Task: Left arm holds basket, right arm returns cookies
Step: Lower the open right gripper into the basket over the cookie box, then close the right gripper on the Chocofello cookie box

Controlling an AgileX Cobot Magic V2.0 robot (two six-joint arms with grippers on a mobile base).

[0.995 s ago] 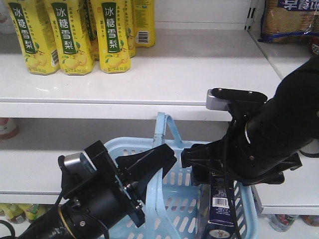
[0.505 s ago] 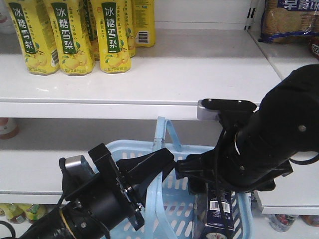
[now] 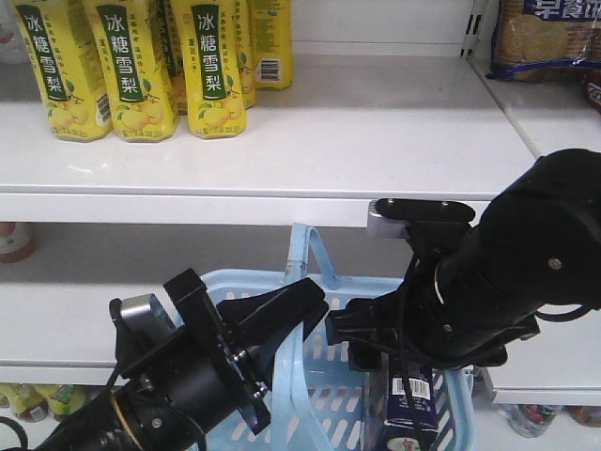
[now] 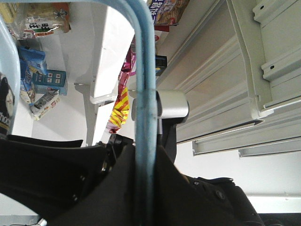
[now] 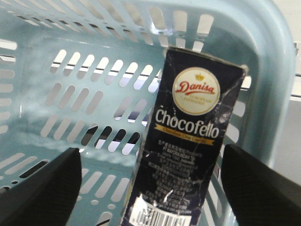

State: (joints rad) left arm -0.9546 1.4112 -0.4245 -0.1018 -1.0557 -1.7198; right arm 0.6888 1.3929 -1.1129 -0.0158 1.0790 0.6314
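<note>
The right gripper grabs the carton by its narrow Chocofello side next, to return the cookies to the white upper shelf.
The light blue basket hangs in front of the shelves. My left gripper is shut on its upright hoop handle. In the left wrist view the handle runs straight between the closed jaws of the left gripper. The right arm reaches down into the basket's right end. The cookies, a dark navy "Chocofello" carton, stand upright against the basket wall. My right gripper is open, with one finger on each side of the carton, both clear of it.
Yellow drink cartons stand at the back left of the white upper shelf. A blue cracker packet lies on the shelf to the right. The shelf's front lip runs just above the basket handle.
The right arm has come down and a little left, deeper into the basket towards the carton. The left gripper still holds the handle; the basket has sunk slightly.
</note>
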